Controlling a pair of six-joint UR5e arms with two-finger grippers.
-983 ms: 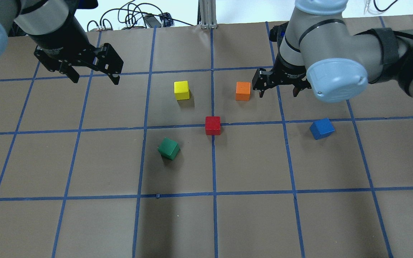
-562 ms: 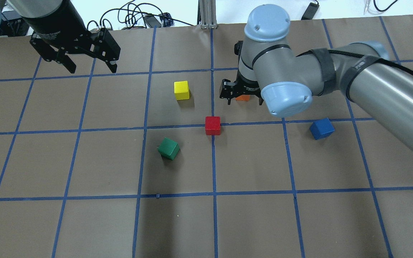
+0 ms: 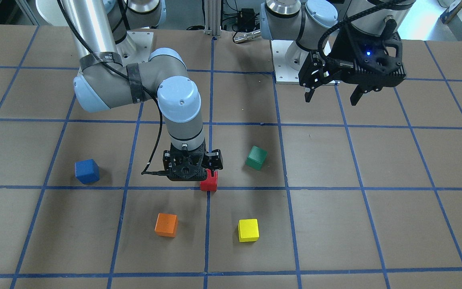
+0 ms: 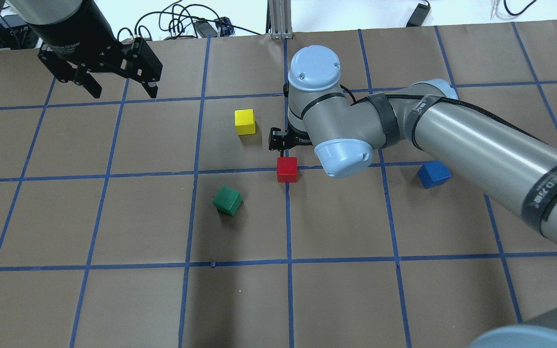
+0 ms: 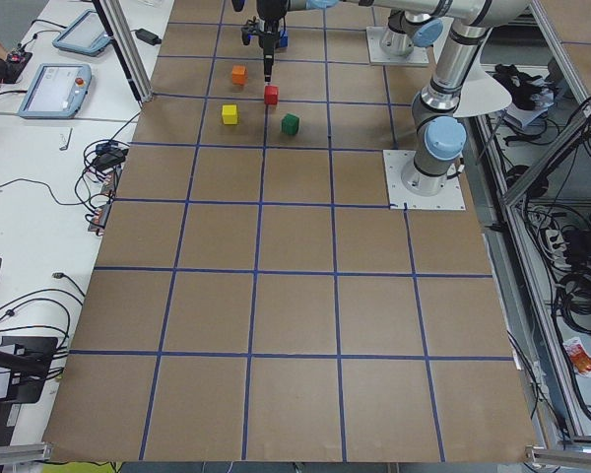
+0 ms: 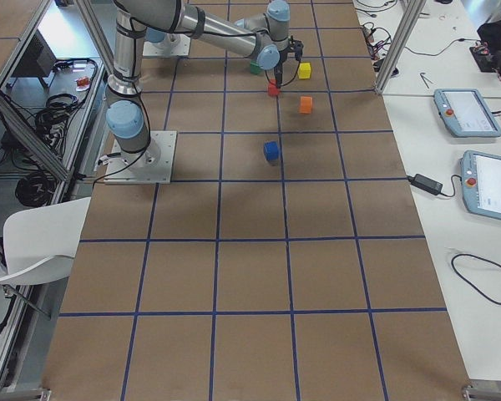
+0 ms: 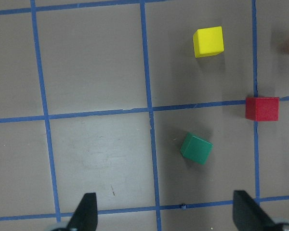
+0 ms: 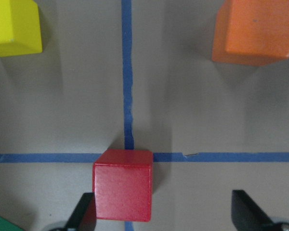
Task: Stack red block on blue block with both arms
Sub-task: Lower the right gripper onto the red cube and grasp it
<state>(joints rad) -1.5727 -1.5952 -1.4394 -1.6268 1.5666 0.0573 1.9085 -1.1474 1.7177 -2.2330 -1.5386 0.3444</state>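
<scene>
The right gripper grabs the red block by its opposite sides next, to stack it on the blue block (image 3: 87, 171).
The red block (image 4: 286, 169) lies on a blue tape crossing mid-table; it also shows in the front view (image 3: 209, 182) and the right wrist view (image 8: 123, 190). My right gripper (image 3: 193, 176) hangs low right at it and is open and empty. In the right wrist view (image 8: 164, 216) the block sits just inside the left finger (image 8: 83, 214), with wide room to the other finger. The blue block (image 4: 433, 174) lies apart on the table, under the right forearm's side. My left gripper (image 4: 124, 92) is open and empty, high over the far left of the table.
A yellow cube (image 4: 245, 121) and a green cube (image 4: 227, 200) lie close to the red block. An orange cube (image 3: 166, 224) lies just beyond it, hidden under the right wrist in the overhead view. Cables lie along the table's far edge (image 4: 182, 26).
My right arm has swung left from beside the orange cube and come down at the red block. My left gripper has drawn back a little toward the far left. No block has moved.
</scene>
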